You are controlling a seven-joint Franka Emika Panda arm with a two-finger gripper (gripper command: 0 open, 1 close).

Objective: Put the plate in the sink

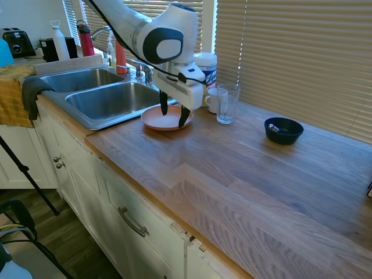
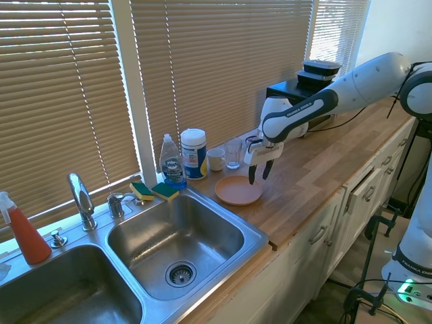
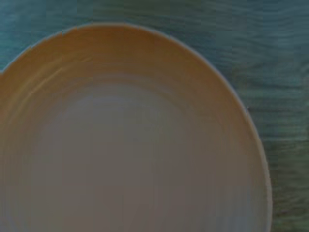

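The robot should use its gripper to grab the plate's thin raised rim next and put the plate in the sink, since the plate is wider than the gripper's open fingers.
The salmon-orange plate [image 1: 167,120] [image 2: 238,190] lies flat on the wooden counter right beside the sink's near basin [image 1: 110,100] [image 2: 177,237]. My gripper [image 1: 174,113] [image 2: 259,174] hangs open just above the plate, one dark finger over its middle and the other near its counter-side rim, with nothing between them. In the wrist view the plate [image 3: 130,145] fills almost the whole picture, seen from close above. The double steel sink shows both basins bare, with a curved faucet [image 2: 82,200] behind.
A drinking glass [image 1: 227,103] and white mug [image 1: 214,100] stand just behind the plate. A dark blue bowl [image 1: 283,130] sits further along the counter. Dish soap [image 2: 173,162], a wipes canister [image 2: 194,153] and sponges [image 2: 154,191] line the sink's back edge.
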